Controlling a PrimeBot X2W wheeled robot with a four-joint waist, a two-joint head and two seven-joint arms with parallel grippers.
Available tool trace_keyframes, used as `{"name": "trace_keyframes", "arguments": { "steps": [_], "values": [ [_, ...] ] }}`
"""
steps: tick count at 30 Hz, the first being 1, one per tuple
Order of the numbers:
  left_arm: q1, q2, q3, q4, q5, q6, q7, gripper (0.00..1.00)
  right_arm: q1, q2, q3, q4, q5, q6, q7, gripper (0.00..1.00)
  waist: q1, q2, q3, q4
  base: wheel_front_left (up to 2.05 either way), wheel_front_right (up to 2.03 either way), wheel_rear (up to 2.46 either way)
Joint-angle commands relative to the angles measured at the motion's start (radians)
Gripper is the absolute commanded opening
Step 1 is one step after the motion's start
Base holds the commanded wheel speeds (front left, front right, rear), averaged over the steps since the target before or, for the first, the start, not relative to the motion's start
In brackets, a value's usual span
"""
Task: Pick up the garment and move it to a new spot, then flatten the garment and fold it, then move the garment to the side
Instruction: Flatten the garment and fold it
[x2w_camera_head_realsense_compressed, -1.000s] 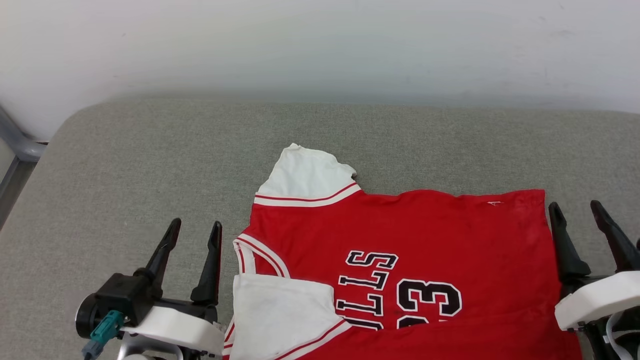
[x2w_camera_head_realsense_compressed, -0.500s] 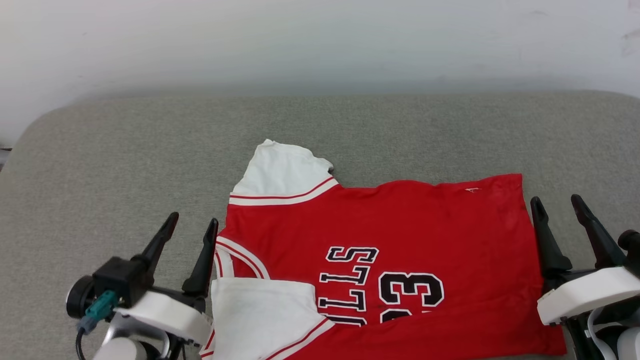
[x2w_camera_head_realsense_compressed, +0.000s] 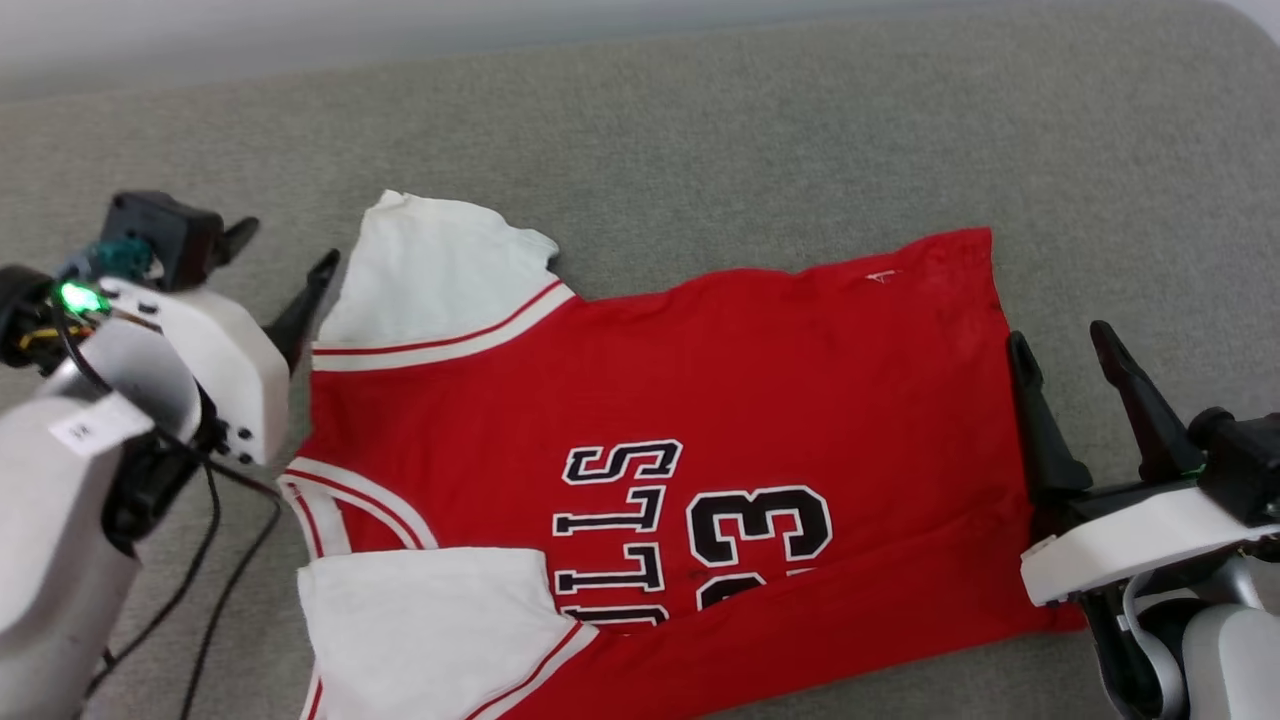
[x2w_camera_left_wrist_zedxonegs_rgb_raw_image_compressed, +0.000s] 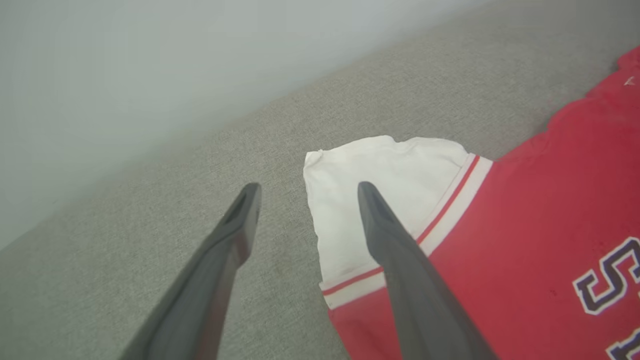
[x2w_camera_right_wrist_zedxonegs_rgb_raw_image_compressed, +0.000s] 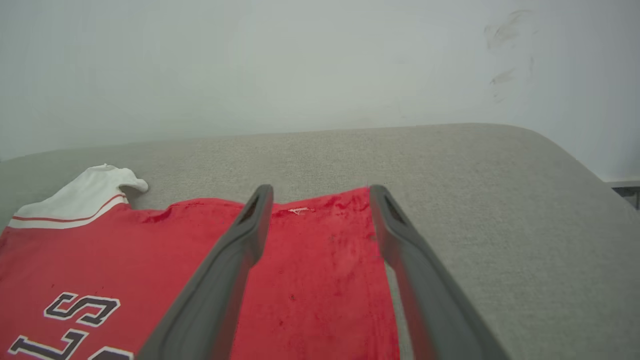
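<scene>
My left gripper grabs the white sleeve (x2w_camera_head_realsense_compressed: 432, 270) by its outer corner (x2w_camera_head_realsense_compressed: 392, 203) next, where the cloth puckers up, since the sleeve lies flat on the cushion.
The garment (x2w_camera_head_realsense_compressed: 760, 380), a red jersey with white sleeves and a dark white-edged print, lies flat on the grey cushion with its hem to the right. My left gripper (x2w_camera_head_realsense_compressed: 290, 242) stands open beside the far white sleeve (x2w_camera_head_realsense_compressed: 430, 270). In the left wrist view the gripper (x2w_camera_left_wrist_zedxonegs_rgb_raw_image_compressed: 308, 187) has one finger over the sleeve (x2w_camera_left_wrist_zedxonegs_rgb_raw_image_compressed: 390, 170) and the other over bare cushion. My right gripper (x2w_camera_head_realsense_compressed: 1060, 335) is open at the hem. The right wrist view shows its fingers (x2w_camera_right_wrist_zedxonegs_rgb_raw_image_compressed: 321, 190) straddling the garment's far hem corner (x2w_camera_right_wrist_zedxonegs_rgb_raw_image_compressed: 310, 260). Nothing is held.
The grey cushion (x2w_camera_head_realsense_compressed: 760, 130) stretches well beyond the garment on the far side and to the left. A pale wall (x2w_camera_right_wrist_zedxonegs_rgb_raw_image_compressed: 300, 60) rises behind it. The cushion's rounded right end (x2w_camera_right_wrist_zedxonegs_rgb_raw_image_compressed: 565, 150) is close by. Dark cables (x2w_camera_head_realsense_compressed: 200, 560) hang from my left arm at the lower left.
The head camera has tipped down, so the picture has shifted. My left gripper has moved forward from beside the collar to the far white sleeve. The right gripper stays by the hem.
</scene>
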Motion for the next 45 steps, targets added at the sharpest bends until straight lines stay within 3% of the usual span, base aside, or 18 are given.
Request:
{"name": "trace_keyframes", "arguments": {
  "steps": [1, 5, 12, 19, 28, 29, 30, 31, 33, 40, 45],
  "values": [
    [-0.038, 0.015, -0.017, 0.004, -0.033, -0.001, 0.033, 1.0, -0.021, 0.009, 0.011, -0.003, -0.006, -0.001, -0.002, 1.0, -0.0002, 0.0, 0.071, -0.06, 0.0, 0.0, 0.0],
    [-0.157, 0.076, -0.063, 0.055, -0.145, -0.001, 0.206, 1.0, -0.038, 0.019, 0.02, -0.004, -0.007, -0.001, -0.016, 1.0, -0.0002, 0.0, 0.117, -0.085, 0.0, 0.0, 0.0],
    [-0.328, 0.104, -0.069, 0.182, -0.244, -0.001, 0.41, 1.0, -0.073, 0.036, 0.044, 0.011, 0.002, -0.001, -0.032, 1.0, -0.0002, 0.0, 0.184, -0.13, 0.0, 0.0, 0.0],
    [-0.397, 0.13, -0.076, 0.257, -0.25, -0.001, 0.476, 1.0, -0.087, 0.047, 0.044, 0.034, 0.007, -0.001, -0.053, 1.0, -0.0002, 0.0, 0.222, -0.159, 0.0, 0.0, 0.0],
    [-0.383, 0.121, -0.116, 0.289, -0.245, 0.0, 0.508, 1.0, -0.099, 0.052, 0.043, 0.053, 0.005, -0.001, -0.065, 1.0, -0.0002, 0.0, 0.24, -0.162, 0.0, 0.0, 0.0],
    [-0.378, 0.117, -0.124, 0.29, -0.25, 0.0, 0.517, 0.66, -0.1, 0.052, 0.044, 0.053, 0.005, -0.001, -0.064, 1.0, -0.0002, 0.0, 0.241, -0.161, 0.0, 0.0, 0.0],
    [-0.372, 0.111, -0.132, 0.288, -0.257, -0.001, 0.522, 0.19, -0.101, 0.053, 0.045, 0.054, 0.003, -0.001, -0.062, 1.0, -0.0002, 0.0, 0.242, -0.16, 0.0, 0.0, 0.0],
    [-0.362, 0.099, -0.134, 0.292, -0.28, -0.001, 0.535, 0.0, -0.103, 0.053, 0.044, 0.055, 0.001, -0.001, -0.061, 1.0, -0.0002, 0.0, 0.242, -0.158, 0.0, 0.0, 0.0],
    [-0.343, 0.076, -0.139, 0.29, -0.321, -0.003, 0.559, 0.0, -0.104, 0.053, 0.044, 0.057, -0.003, -0.001, -0.057, 1.0, -0.0002, 0.0, 0.241, -0.155, 0.0, 0.0, 0.0],
    [-0.365, 0.074, -0.104, 0.302, -0.304, -0.002, 0.405, 0.0, -0.094, 0.052, 0.029, 0.06, -0.018, -0.001, -0.03, 1.0, -0.0002, 0.0, 0.198, -0.129, 0.0, 0.0, 0.0],
    [-0.355, 0.051, -0.111, 0.292, -0.308, -0.002, 0.319, 0.0, -0.079, 0.014, 0.025, 0.043, -0.034, -0.001, 0.028, 1.0, -0.0002, 0.0, 0.141, -0.088, 0.0, 0.0, 0.0]
  ]
}}
